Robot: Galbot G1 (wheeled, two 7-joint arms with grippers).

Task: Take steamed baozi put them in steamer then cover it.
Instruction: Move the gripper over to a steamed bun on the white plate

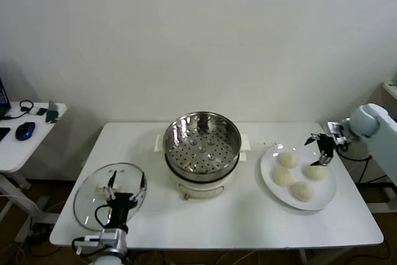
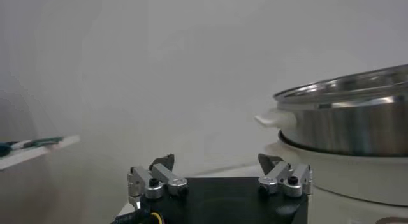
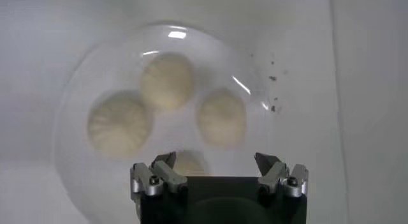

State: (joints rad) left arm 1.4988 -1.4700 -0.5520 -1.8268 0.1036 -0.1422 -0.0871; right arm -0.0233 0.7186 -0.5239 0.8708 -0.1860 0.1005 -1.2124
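Observation:
Next, my right gripper grabs the baozi at the back of the plate by its rounded sides to load the steamer (image 1: 201, 144).
Four pale baozi lie on a white plate (image 1: 268, 167) at the table's right: one at the back (image 1: 287, 159), one on the right (image 1: 316, 172), one on the left (image 1: 283, 177), one in front (image 1: 302, 191). My right gripper (image 1: 323, 151) is open and empty, hovering over the plate's back right part; its wrist view shows three baozi (image 3: 167, 81) in full and a fourth (image 3: 189, 163) just below the jaws (image 3: 215, 162). The shiny steamer (image 1: 201, 144) stands uncovered at the table's middle. My left gripper (image 1: 126, 179) is open and empty over the glass lid (image 1: 87, 198).
The steamer's rim and white base (image 2: 347, 126) fill the right of the left wrist view. A side table (image 1: 25, 131) with a mouse and cables stands at the far left. The wall runs behind the table.

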